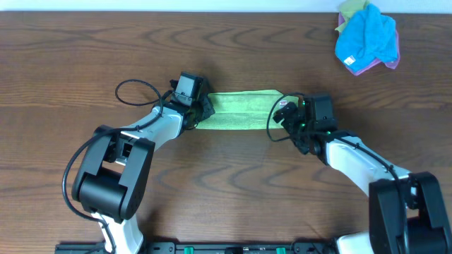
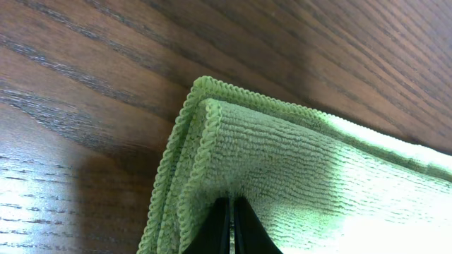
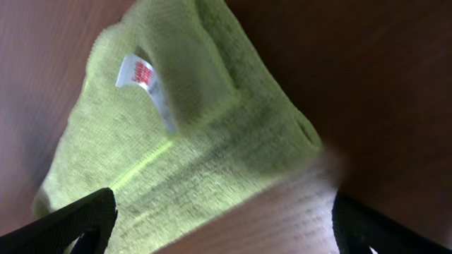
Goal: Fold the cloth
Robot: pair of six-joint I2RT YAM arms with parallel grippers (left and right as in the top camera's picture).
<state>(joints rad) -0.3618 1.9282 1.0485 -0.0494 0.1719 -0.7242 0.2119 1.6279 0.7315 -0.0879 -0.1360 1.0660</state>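
Observation:
The robot will fold the green cloth's end (image 3: 284, 135) over toward its left gripper, so its right gripper should next grab that end near the white label.
The green cloth (image 1: 240, 111) lies folded into a long strip on the wooden table. My left gripper (image 1: 200, 111) is at its left end, fingers shut together on the corner (image 2: 232, 212), where the corded edge (image 2: 185, 155) shows doubled layers. My right gripper (image 1: 284, 115) is at the right end, fingers spread wide open (image 3: 219, 226) above the cloth (image 3: 176, 155), holding nothing. A white label (image 3: 145, 81) shows on a folded flap at that end.
A pile of cloths, blue (image 1: 366, 37) on top with pink and yellow-green beneath, lies at the far right back of the table. Black cables loop from both arms near the cloth. Brown wood table (image 1: 70, 56) all around.

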